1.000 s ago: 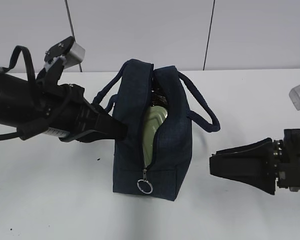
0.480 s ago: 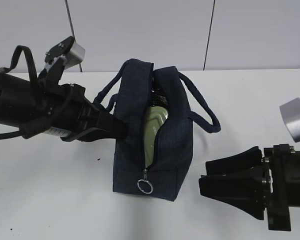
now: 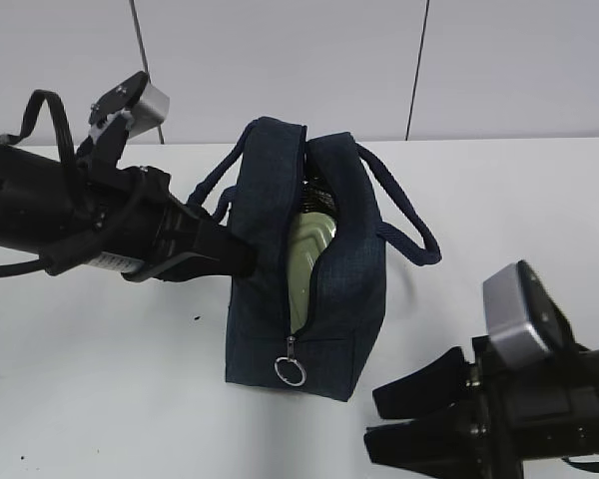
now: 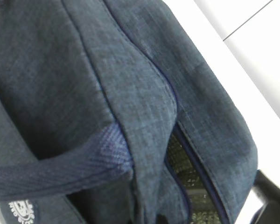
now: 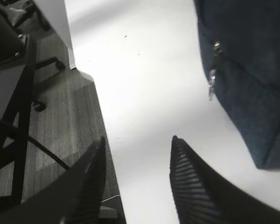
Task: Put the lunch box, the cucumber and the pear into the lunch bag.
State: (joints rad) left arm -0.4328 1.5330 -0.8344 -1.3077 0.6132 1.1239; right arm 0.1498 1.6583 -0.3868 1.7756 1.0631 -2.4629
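My right gripper needs to zip the lunch bag shut, so next it should grab the zipper by its metal ring pull (image 3: 291, 369) (image 5: 213, 74).
The navy lunch bag (image 3: 344, 289) stands upright mid-table, its end zipper part open with the ring pull (image 3: 290, 372) hanging low. The sage-green lunch box (image 3: 304, 254) shows inside through the gap. My left gripper (image 3: 244, 257) is shut, pinching the bag's left wall; in the left wrist view, fabric (image 4: 130, 93), a strap (image 4: 60, 170) and silver lining (image 4: 189, 186) fill the frame. My right gripper (image 3: 375, 423) hangs open and empty near the table's front edge, right of the bag; its wrist view shows the gripper (image 5: 137, 138) over bare table, the bag's corner (image 5: 242, 70) beside it. The cucumber and the pear are hidden.
The white table (image 3: 130, 379) ends close under the right gripper; its edge (image 5: 100, 126) runs past the left finger, with grey floor and a chair base (image 5: 18, 93) beyond. A white wall (image 3: 280, 60) backs the table.
The right arm has swung down and left toward the table's front edge, still open. The left arm and the bag have not moved.
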